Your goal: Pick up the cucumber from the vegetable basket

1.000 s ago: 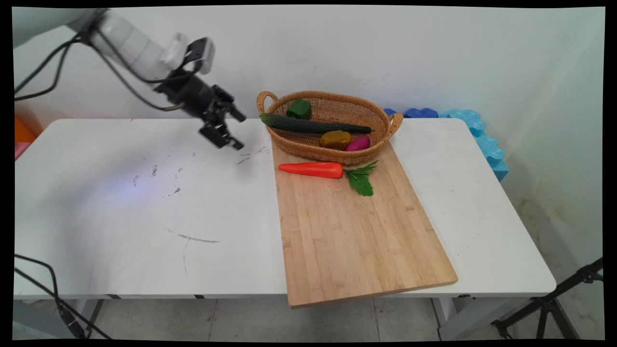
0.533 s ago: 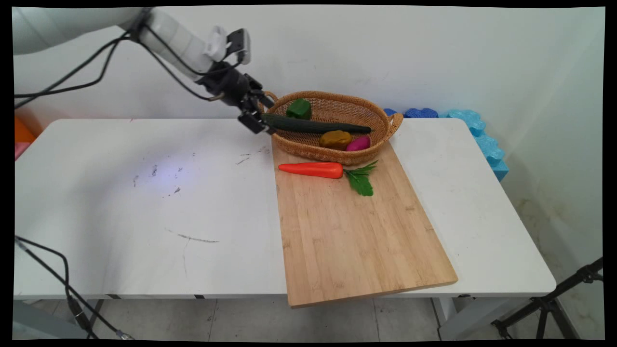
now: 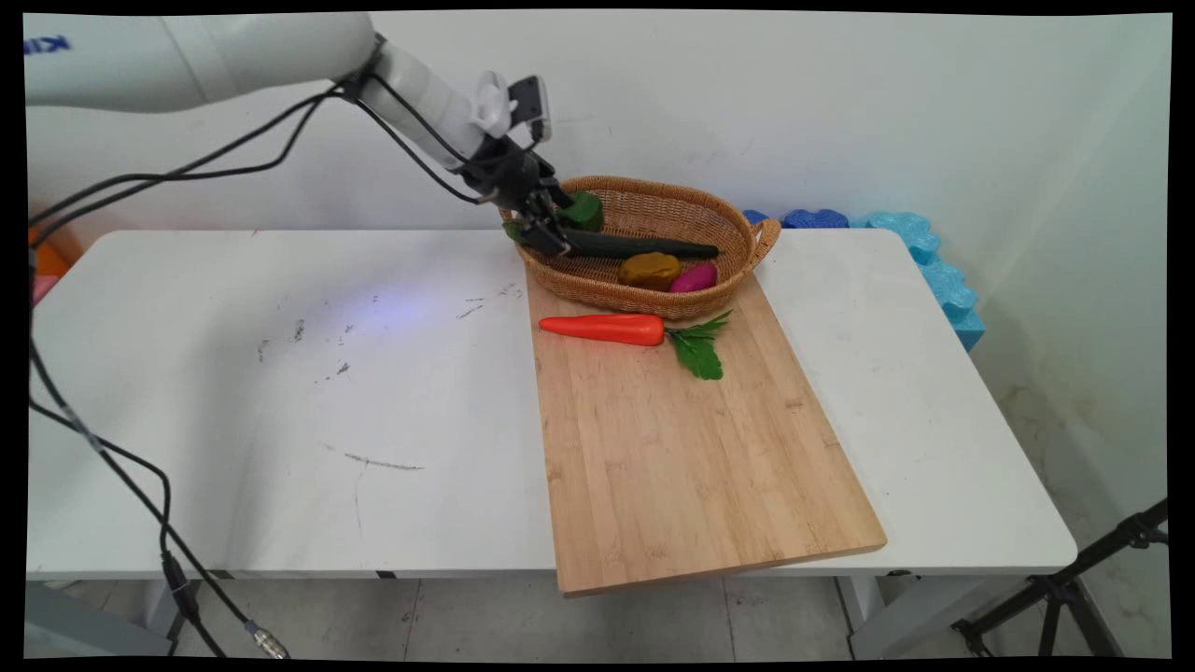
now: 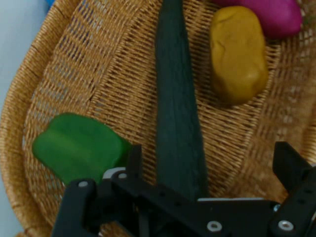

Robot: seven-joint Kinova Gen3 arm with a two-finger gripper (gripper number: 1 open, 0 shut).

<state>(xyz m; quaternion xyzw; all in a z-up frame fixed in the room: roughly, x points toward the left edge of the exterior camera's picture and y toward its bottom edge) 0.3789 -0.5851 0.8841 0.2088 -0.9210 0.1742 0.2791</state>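
My gripper will next lift the long dark green cucumber out of the wicker basket, grabbing its thicker body (image 3: 594, 243).
My gripper (image 3: 549, 227) (image 4: 210, 165) is open at the left end of a wicker basket (image 3: 728, 229) (image 4: 69, 59). Its fingers straddle the near end of a long dark green cucumber (image 3: 644, 247) (image 4: 177, 113) that lies across the basket. A green pepper (image 3: 583, 211) (image 4: 76, 148) sits just beside the left finger. Farther along in the basket lie a brownish-yellow potato (image 3: 649, 270) (image 4: 238, 52) and a magenta vegetable (image 3: 695, 277) (image 4: 269, 14). Nothing is held.
The basket stands on the far end of a wooden cutting board (image 3: 681, 448). An orange carrot (image 3: 607, 328) with green leaves lies on the board in front of the basket. Blue foam pieces (image 3: 920, 252) sit at the table's far right. Black cables hang at the left.
The arm has swung right from above the bare table to the basket's left end. The open gripper now reaches over the cucumber's end.
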